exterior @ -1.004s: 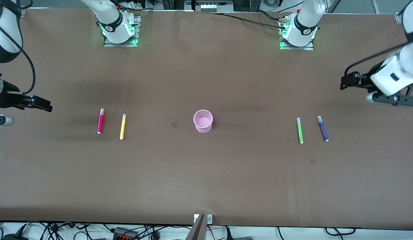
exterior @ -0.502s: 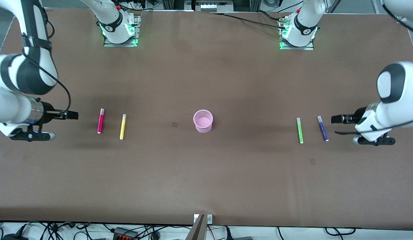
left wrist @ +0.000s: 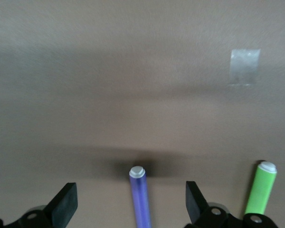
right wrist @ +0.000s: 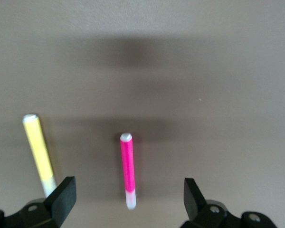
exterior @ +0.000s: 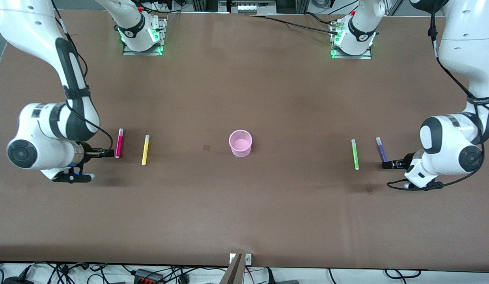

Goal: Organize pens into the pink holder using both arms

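Observation:
The left gripper grabs the purple pen by its purple body (exterior: 382, 153) next, leaving the pen's white end free to enter the pink holder (exterior: 240, 143).
The pink holder (exterior: 240, 143) stands upright at mid-table. The magenta pen (exterior: 119, 142) and yellow pen (exterior: 145, 150) lie toward the right arm's end. The green pen (exterior: 355, 154) and purple pen (exterior: 381, 151) lie toward the left arm's end. My right gripper (exterior: 108, 152) is open, low over the magenta pen's end. In the right wrist view the magenta pen (right wrist: 127, 166) lies between the fingers (right wrist: 64, 192), untouched, with the yellow pen (right wrist: 38, 152) beside it. My left gripper (exterior: 387, 165) is open, low over the purple pen's end. The purple pen (left wrist: 140, 199) lies between its fingers (left wrist: 194, 202), with the green pen (left wrist: 261, 194) beside it.
The table is covered in brown paper (exterior: 244, 213). Small tape patches sit beside the holder (exterior: 206, 147) and nearer the front camera than the purple pen (exterior: 370, 191); one patch shows in the left wrist view (left wrist: 244, 66). Both arm bases stand along the table's back edge.
Both arms swung in from the table's ends and came down. The right gripper reached the magenta pen, the left gripper reached the purple pen. The pens and holder have not moved.

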{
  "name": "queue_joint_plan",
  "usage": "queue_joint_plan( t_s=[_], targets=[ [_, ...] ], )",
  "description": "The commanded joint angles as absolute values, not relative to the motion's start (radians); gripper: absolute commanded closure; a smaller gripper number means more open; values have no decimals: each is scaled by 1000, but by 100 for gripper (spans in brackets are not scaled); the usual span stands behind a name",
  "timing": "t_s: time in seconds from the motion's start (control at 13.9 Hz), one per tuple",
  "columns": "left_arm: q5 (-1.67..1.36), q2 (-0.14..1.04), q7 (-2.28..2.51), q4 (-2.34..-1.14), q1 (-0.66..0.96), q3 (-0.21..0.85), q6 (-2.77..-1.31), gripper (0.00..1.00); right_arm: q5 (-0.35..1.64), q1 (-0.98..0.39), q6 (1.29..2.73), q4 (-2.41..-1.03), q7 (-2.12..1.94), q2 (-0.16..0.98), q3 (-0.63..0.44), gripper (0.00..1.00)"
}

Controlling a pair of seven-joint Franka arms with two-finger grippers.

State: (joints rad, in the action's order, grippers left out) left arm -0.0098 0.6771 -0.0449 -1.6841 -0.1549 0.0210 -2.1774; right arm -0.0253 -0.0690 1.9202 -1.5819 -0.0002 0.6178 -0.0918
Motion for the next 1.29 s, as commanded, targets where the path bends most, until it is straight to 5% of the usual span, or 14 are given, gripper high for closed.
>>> queue_joint_plan(
  t_s=[0.0,0.36,0.57,0.72,1.08,1.22],
  targets=[
    [8,656,-44,-1750,-158,31,-2239,9,-28,-83,1953,-1572,-2,659,-91,0],
    [8,673,-48,-1775,-193,41,-2281,46,28,-87,1973,-1580,-5,715,-91,0],
    [3,676,-57,-1773,-207,63,-2275,80,20,-91,1973,-1608,-8,716,-91,0],
    [-3,676,-51,-1770,-206,63,-2273,94,20,-86,1976,-1609,-8,718,-91,0],
    [-3,641,-60,-1753,-201,80,-2252,99,26,-74,1977,-1609,-18,732,-92,19],
    [-5,595,-125,-1724,-204,139,-2134,99,28,-74,1977,-1609,-20,735,-92,23]
  ],
)
